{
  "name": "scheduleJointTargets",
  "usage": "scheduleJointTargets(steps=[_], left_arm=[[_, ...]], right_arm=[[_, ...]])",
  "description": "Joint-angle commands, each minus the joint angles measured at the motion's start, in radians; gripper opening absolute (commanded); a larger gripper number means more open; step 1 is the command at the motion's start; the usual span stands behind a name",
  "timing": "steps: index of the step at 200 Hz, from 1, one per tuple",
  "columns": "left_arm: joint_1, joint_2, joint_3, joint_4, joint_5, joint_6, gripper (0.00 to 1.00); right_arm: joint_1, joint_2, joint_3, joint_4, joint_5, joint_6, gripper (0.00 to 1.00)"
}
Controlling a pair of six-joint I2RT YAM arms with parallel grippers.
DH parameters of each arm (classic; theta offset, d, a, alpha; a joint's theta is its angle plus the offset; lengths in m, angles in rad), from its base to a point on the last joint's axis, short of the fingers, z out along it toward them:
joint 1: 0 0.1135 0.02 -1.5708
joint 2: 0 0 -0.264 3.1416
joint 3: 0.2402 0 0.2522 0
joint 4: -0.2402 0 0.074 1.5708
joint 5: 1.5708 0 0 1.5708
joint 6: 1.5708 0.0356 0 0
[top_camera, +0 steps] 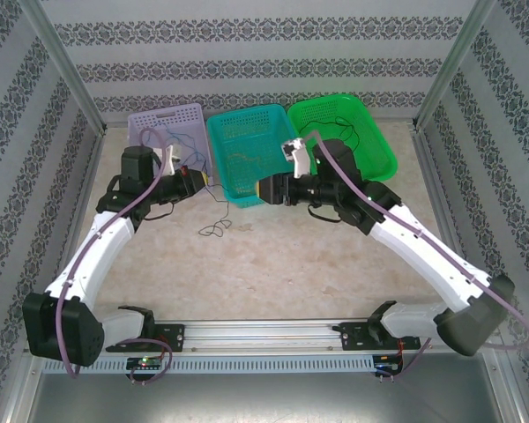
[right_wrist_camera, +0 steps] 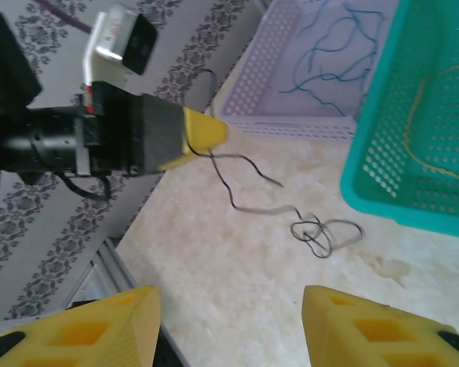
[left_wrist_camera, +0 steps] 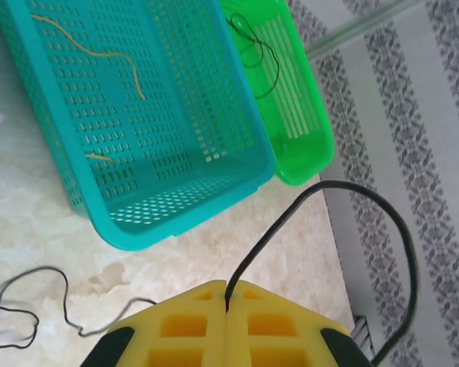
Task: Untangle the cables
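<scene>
The right gripper should next grab the black cable's loose end point(right_wrist_camera: 278, 183) near the left gripper, away from the tangle, so that the tangle point(right_wrist_camera: 325, 233) stays free to untangle.
My left gripper point(left_wrist_camera: 228, 292) is shut on a thin black cable point(left_wrist_camera: 279, 222), which rises from between its yellow fingers and arcs away to the right. From the left gripper point(right_wrist_camera: 206, 131) that cable trails down to a small black tangle point(right_wrist_camera: 325, 233) lying on the table. My right gripper point(right_wrist_camera: 229, 302) stands open above the bare tabletop, nothing between its fingers, with the tangle ahead of it. Blue cables point(right_wrist_camera: 329, 53) lie in the lavender basket point(right_wrist_camera: 268, 69). A yellowish cable point(left_wrist_camera: 99, 53) lies in the teal basket point(left_wrist_camera: 176, 229), and a black one point(left_wrist_camera: 256, 50) in the green basket point(left_wrist_camera: 306, 153).
The three baskets stand in a row at the back: lavender point(top_camera: 167, 119), teal point(top_camera: 247, 198), green point(top_camera: 379, 150). The right gripper hovers at the front of the teal one, the left by the lavender one. The black tangle point(top_camera: 214, 227) lies on the marble table between the arms. Patterned walls enclose the sides.
</scene>
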Motion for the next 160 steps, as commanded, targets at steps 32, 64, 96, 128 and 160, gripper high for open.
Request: scheduleJointTargets(steps=[32, 64, 96, 128, 160], left_arm=[[-0.050, 0.033, 0.074, -0.035, 0.024, 0.116, 0.00], [-0.094, 0.039, 0.071, -0.017, -0.022, 0.109, 0.00], [-0.131, 0.047, 0.070, 0.006, -0.060, 0.103, 0.00], [-0.162, 0.052, 0.069, 0.016, -0.081, 0.102, 0.00], [-0.193, 0.052, 0.065, 0.022, -0.091, 0.100, 0.00]], right_arm=[[0.000, 0.123, -0.036, 0.142, -0.029, 0.425, 0.54], [0.034, 0.094, -0.204, 0.480, 0.079, 0.975, 0.55], [0.074, 0.116, -0.265, 0.593, 0.151, 1.299, 0.56], [0.112, 0.142, -0.346, 0.705, 0.222, 1.520, 0.56], [0.110, 0.173, -0.376, 0.773, 0.257, 1.607, 0.56]])
